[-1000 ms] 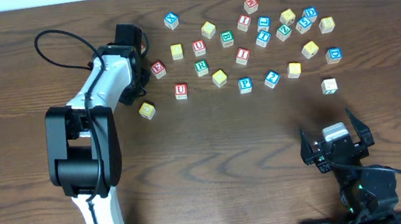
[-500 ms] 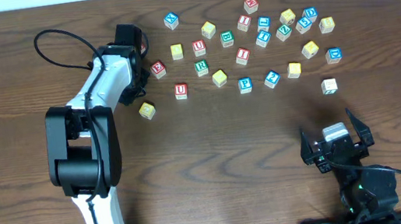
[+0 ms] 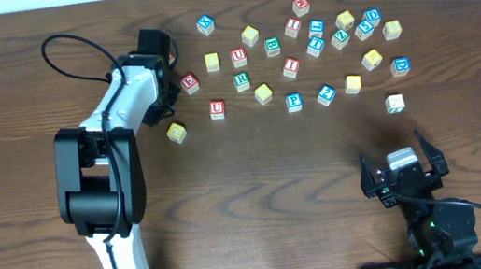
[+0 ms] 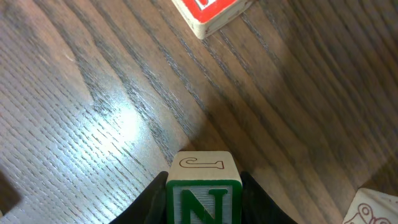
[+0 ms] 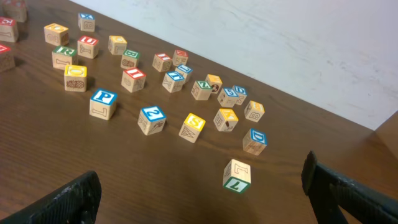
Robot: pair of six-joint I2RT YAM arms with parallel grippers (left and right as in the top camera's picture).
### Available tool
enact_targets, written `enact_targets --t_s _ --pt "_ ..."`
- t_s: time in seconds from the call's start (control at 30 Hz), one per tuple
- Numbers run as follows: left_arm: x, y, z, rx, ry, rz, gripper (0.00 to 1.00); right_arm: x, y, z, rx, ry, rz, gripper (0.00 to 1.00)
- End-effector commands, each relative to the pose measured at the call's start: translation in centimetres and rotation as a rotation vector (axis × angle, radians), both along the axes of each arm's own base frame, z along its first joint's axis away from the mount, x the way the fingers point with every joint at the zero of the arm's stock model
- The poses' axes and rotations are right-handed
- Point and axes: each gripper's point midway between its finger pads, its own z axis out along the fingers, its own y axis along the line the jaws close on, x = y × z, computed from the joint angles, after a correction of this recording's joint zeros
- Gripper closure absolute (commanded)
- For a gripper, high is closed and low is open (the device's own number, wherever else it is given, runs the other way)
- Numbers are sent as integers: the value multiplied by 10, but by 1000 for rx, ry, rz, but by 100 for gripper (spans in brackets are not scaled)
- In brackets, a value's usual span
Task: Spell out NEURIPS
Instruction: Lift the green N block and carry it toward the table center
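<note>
My left gripper has its dark fingers shut on both sides of the green N cube (image 4: 203, 198). The cube would come up if I lifted that gripper now.
My left gripper (image 4: 203, 200) is shut on the green N cube (image 4: 203, 198), its dark fingers pressed on both sides, low over the wood. The red E cube (image 4: 208, 12) lies just ahead of it, also seen from overhead as the red E cube (image 3: 190, 83) beside the left gripper (image 3: 163, 70), whose arm hides the N there. To the right lie a red U (image 3: 217, 108), green R (image 3: 241, 81), red I (image 3: 291, 66), blue P (image 3: 293, 101) and yellow S (image 3: 353, 84). My right gripper (image 3: 403, 173) stands open near the front edge with nothing in it.
A yellow cube (image 3: 176, 132) lies close to the left arm. Several other cubes crowd the back right, among them a green E (image 3: 272, 46) and another red U (image 3: 238, 56). A green 7 cube (image 5: 237, 175) sits nearest the right gripper (image 5: 199, 185).
</note>
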Motion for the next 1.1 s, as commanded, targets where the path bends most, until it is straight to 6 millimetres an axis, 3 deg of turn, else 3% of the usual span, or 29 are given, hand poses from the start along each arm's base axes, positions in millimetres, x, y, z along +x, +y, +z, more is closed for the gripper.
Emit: enact_targets --t_s 0.0,0.2,0.3,0.47,0.5,0.57,0.6,0.73,0.9,1.07 --pt "0 5 11 26 -6 -52 76 0 -3 0 13 -1 -14 1" --pt "7 4 40 48 -53 -174 76 0 -3 0 13 -1 -14 1" --pt "11 3 69 63 -107 -240 76 0 -3 0 13 -1 -14 1" --pt "9 -5 135 67 -231 -398 76 0 -3 0 13 -1 -14 1" --pt "1 -13 161 50 -271 -494 76 0 -3 0 13 -1 -14 1" --pt "-14 -19 182 30 -290 -573 76 0 -3 0 13 -1 -14 1" --pt "-33 -24 196 16 -285 -640 76 0 -3 0 13 -1 -14 1" --pt "-71 -19 210 15 -223 -679 77 0 -3 0 13 -1 -14 1" --pt "-111 -16 207 -6 -103 -694 80 0 -3 0 13 -1 -14 1" --pt "-135 -46 184 -16 -8 -824 81 0 -3 0 13 -1 -14 1"
